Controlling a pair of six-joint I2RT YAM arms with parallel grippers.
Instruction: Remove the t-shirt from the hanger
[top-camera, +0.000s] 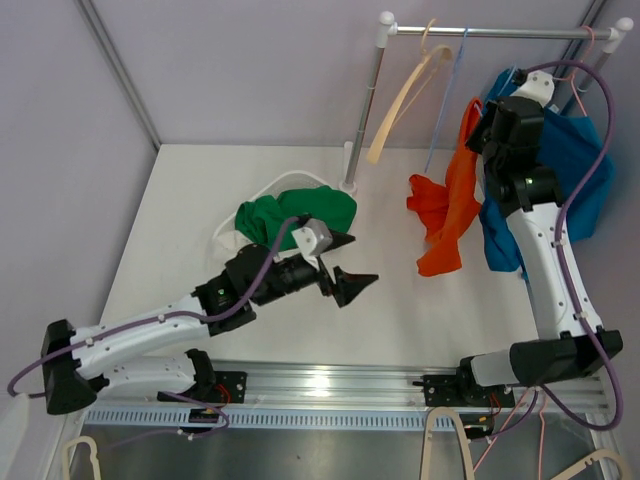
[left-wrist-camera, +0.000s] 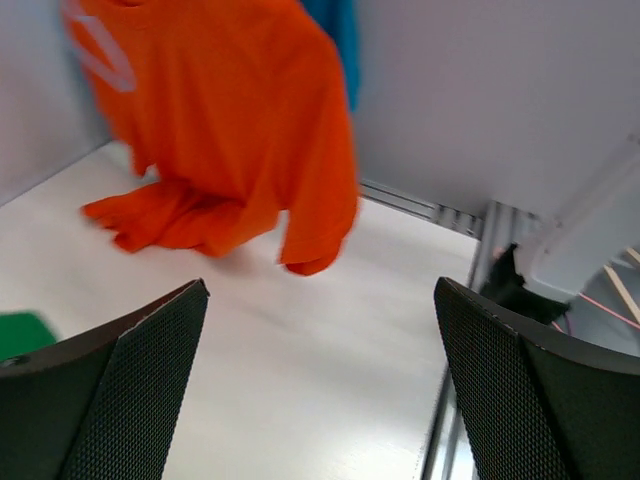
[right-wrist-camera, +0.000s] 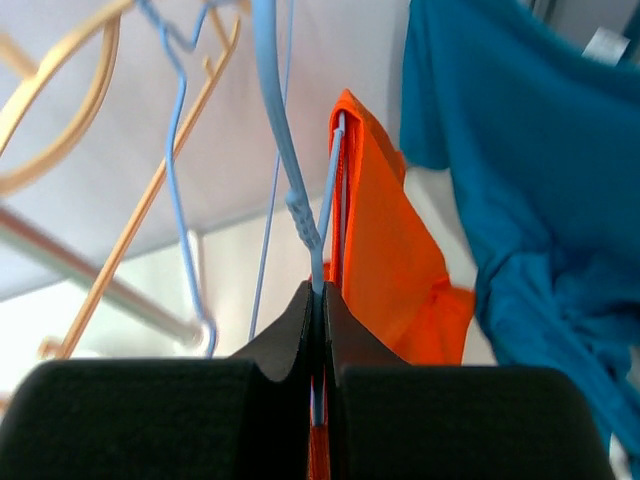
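Observation:
I should next use my left gripper to grab the orange t-shirt by its loose lower edge (top-camera: 440, 259) (left-wrist-camera: 316, 244), away from the held hanger. Then I can pull the shirt off.
The orange t-shirt (top-camera: 450, 215) hangs on a light-blue hanger (top-camera: 447, 100) at the right of the rack, its lower end bunched on the table. My right gripper (top-camera: 482, 130) is shut on the hanger's wire just beside the shirt's shoulder; in the right wrist view the pads (right-wrist-camera: 320, 295) pinch the blue hanger (right-wrist-camera: 300, 215) with the orange shirt (right-wrist-camera: 385, 250) behind. My left gripper (top-camera: 362, 260) is open and empty above the table's middle, left of the shirt. In the left wrist view its jaws (left-wrist-camera: 320, 380) stand wide apart, facing the orange shirt (left-wrist-camera: 230, 130).
A green shirt (top-camera: 295, 212) lies in a white basket on the table, behind the left gripper. A teal shirt (top-camera: 570, 170) hangs at the far right. A beige hanger (top-camera: 405, 95) hangs from the rail (top-camera: 490, 33). The rack pole (top-camera: 365, 110) stands at mid-back.

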